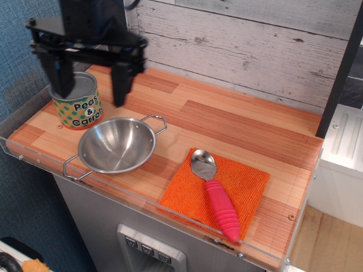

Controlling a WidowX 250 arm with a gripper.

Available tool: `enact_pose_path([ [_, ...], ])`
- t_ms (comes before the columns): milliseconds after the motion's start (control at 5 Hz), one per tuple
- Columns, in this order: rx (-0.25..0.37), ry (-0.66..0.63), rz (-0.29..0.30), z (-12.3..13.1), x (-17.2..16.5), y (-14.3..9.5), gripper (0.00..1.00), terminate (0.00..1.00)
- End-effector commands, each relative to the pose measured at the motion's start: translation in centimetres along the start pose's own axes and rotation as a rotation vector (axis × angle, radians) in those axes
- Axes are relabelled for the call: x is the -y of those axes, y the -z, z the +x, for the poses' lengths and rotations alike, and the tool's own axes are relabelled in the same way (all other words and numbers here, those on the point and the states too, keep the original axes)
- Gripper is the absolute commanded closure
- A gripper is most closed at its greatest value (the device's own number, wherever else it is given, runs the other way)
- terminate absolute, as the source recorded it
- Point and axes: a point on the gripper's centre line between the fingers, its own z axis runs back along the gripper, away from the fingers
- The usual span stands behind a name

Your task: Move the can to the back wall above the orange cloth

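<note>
My gripper is to move the can (85, 98) to the back wall (244, 62) above the orange cloth, so next it needs to get to the left side of the can and push it along the counter.
The can (79, 105), a short tin with a grey top and a green "Peas & Carrots" label, stands upright at the far left of the wooden counter. My gripper (91, 90) hangs open over it, one dark finger at the can's left rim and the other just to its right, the can between them and not held. The orange cloth (249, 187) lies at the front right of the counter. The back wall (255, 51) of whitewashed planks runs behind the counter.
A steel bowl (116, 145) with two handles sits just in front of the can. A pink-handled spoon (217, 198) lies on the cloth. A blue textured wall (22, 73) closes the left side. A clear acrylic lip (85, 181) edges the counter front. A black post (343, 68) stands at the right.
</note>
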Motion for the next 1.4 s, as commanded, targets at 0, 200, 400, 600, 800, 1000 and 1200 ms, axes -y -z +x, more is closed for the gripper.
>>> enact_pose_path([
  [0, -0.007, 0.170, 0.009, 2.1, -5.8, 3.3, 0.00, 0.00],
  [200, -0.008, 0.222, -0.023, 2.2, -7.8, 4.5, 0.00, 0.00],
  [400, -0.048, 0.321, -0.001, 3.1, -9.1, 6.6, 0.00, 0.00],
  [600, -0.047, 0.452, 0.029, 4.6, -9.6, 7.6, 0.00, 0.00],
  [800, -0.052, 0.533, 0.013, 5.9, -10.7, 8.9, 0.00, 0.00],
  [1000, -0.045, 0.613, 0.026, 6.8, -11.2, 9.7, 0.00, 0.00],
  [1200, -0.053, 0.662, 0.022, 7.1, -12.2, 9.9, 0.00, 0.00],
])
